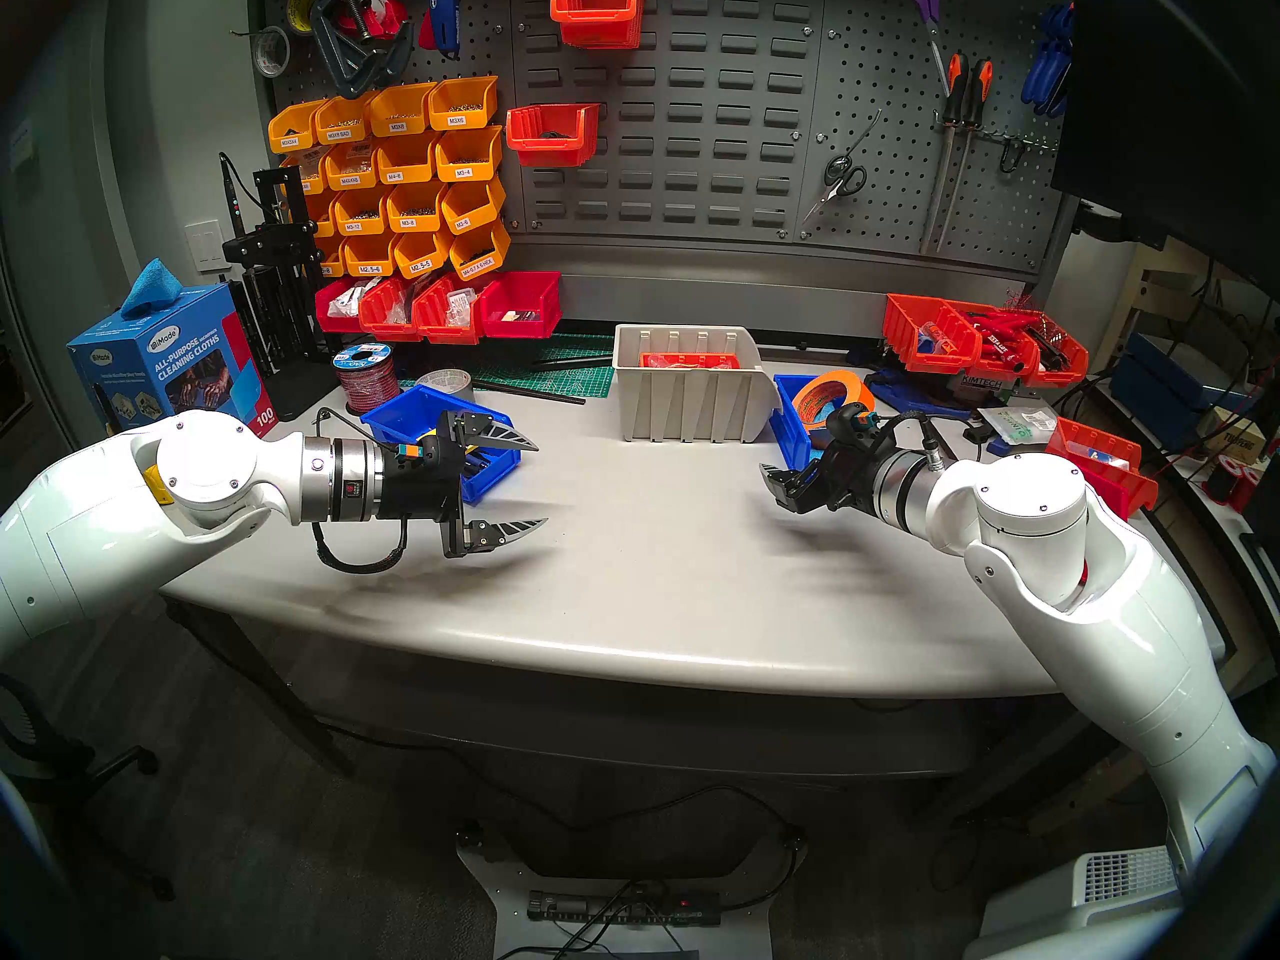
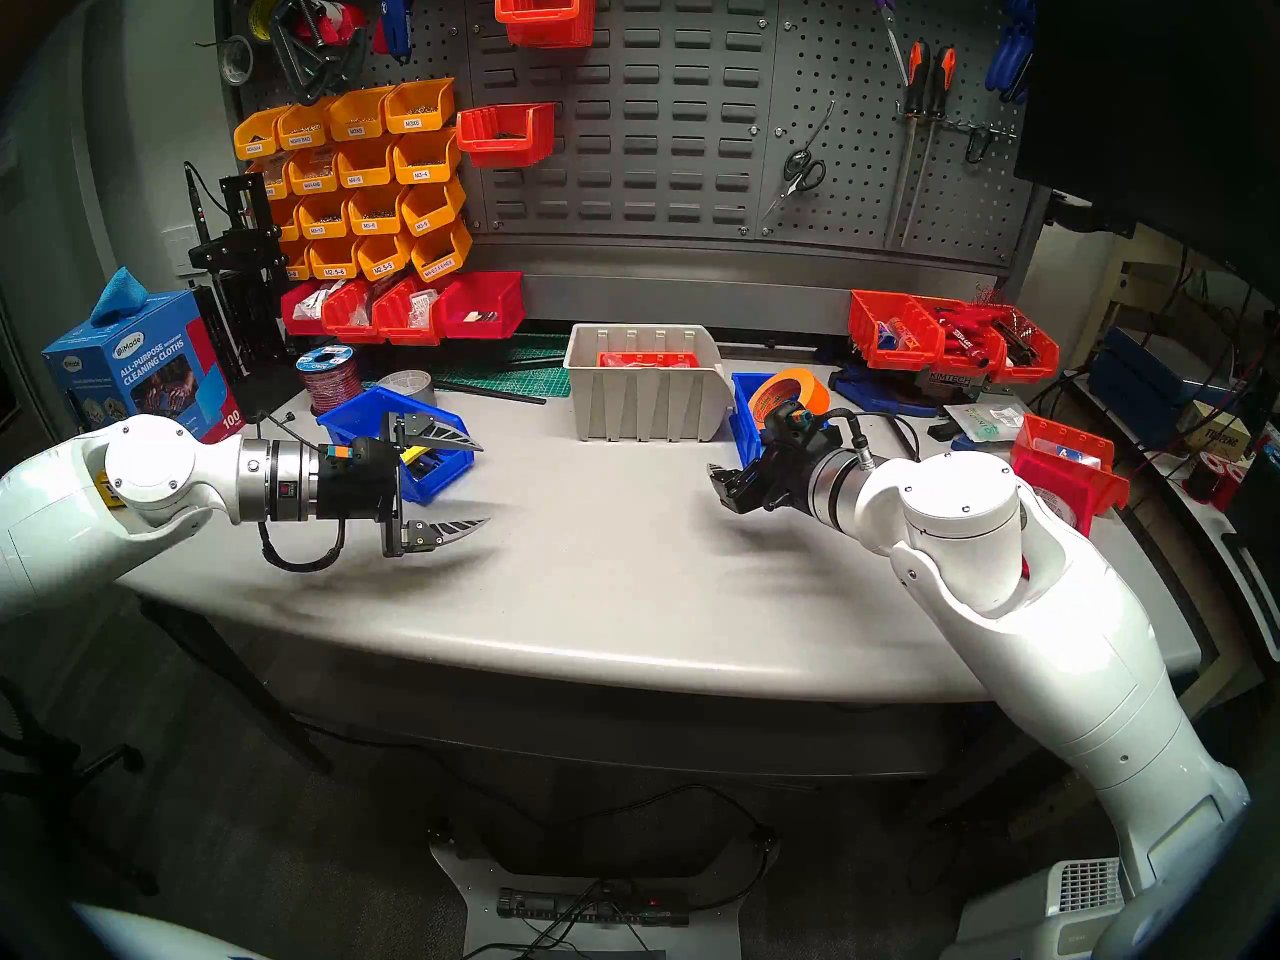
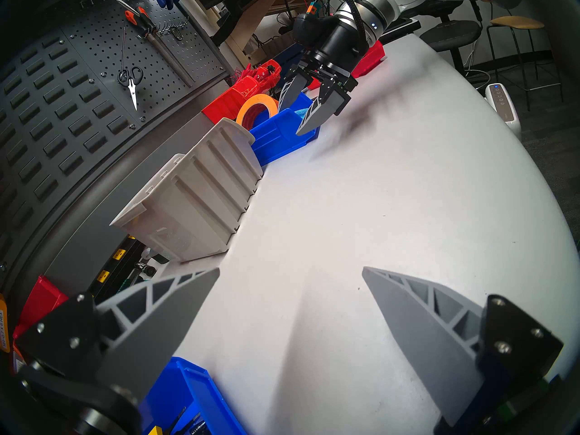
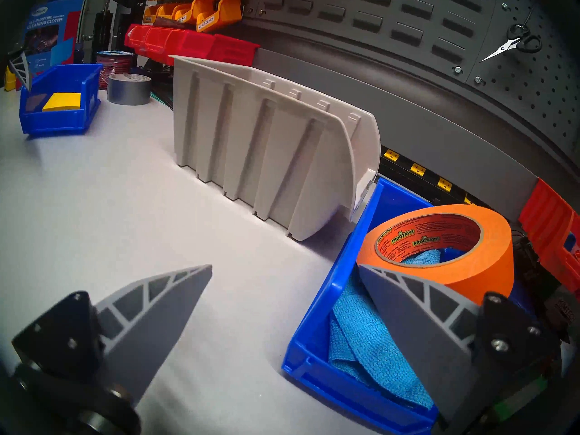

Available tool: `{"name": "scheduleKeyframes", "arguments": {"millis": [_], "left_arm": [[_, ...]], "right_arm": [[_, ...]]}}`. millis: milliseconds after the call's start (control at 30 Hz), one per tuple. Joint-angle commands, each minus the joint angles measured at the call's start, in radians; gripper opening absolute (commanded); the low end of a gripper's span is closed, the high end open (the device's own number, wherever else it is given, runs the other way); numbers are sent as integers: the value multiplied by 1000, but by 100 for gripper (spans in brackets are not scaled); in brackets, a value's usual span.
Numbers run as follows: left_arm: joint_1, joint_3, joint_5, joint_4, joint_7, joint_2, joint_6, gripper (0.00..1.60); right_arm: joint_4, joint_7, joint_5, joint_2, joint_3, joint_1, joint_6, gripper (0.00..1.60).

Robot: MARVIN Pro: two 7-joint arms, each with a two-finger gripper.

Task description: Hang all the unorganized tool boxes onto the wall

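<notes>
The orange tape roll leans over the far wall. The robot's right gripper should next grab the blue tool box by its side that faces the empty table.
The beige tool box (image 1: 692,397) (image 2: 644,397) (image 3: 194,199) (image 4: 260,148) stands at the back middle of the table, below the wall (image 1: 692,106) (image 2: 651,106) (image 3: 47,111) (image 4: 408,32). One blue tool box (image 1: 409,411) (image 2: 360,411) (image 3: 188,393) (image 4: 53,123) sits at the left, partly behind my left gripper (image 1: 541,483) (image 2: 485,483) (image 3: 291,269), which hovers open and empty. A second blue tool box (image 1: 793,418) (image 2: 744,411) (image 3: 276,136) (image 4: 323,315) sits right of the beige one. My right gripper (image 1: 774,480) (image 2: 720,480) (image 3: 288,121) (image 4: 285,266) is open at its front corner, holding nothing.
An orange tape roll (image 4: 439,246) and a blue cloth (image 4: 370,346) lie in the right blue box. A grey tape roll (image 4: 128,89), a wire spool (image 1: 366,377) and a cloths box (image 1: 166,363) stand at the left. Red bins (image 1: 983,345) crowd the right; two red bins (image 1: 596,16) hang on the panel.
</notes>
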Motion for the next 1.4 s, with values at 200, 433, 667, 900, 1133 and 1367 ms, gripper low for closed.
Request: {"name": "scheduleKeyframes", "arguments": {"millis": [200,433,667,900,1133,1367], "left_arm": [[-11,-9,-1,-2,0,1,0,160],[-10,-9,-1,-2,0,1,0,160],[-10,-9,-1,-2,0,1,0,160],[-10,-9,-1,-2,0,1,0,160],[-10,-9,-1,-2,0,1,0,160],[-10,-9,-1,-2,0,1,0,160]], "right_arm": [[-2,5,-4,1,16,5,-33,0],[-10,-7,-8,3,30,-7,-29,0],[-21,-34,-20,7,45,-19,-22,0],[-32,-40,-24,30,79,-21,-24,0],[-40,-35,-26,53,105,-24,-27,0],[-46,-34,-29,63,112,-22,-25,0]]}}
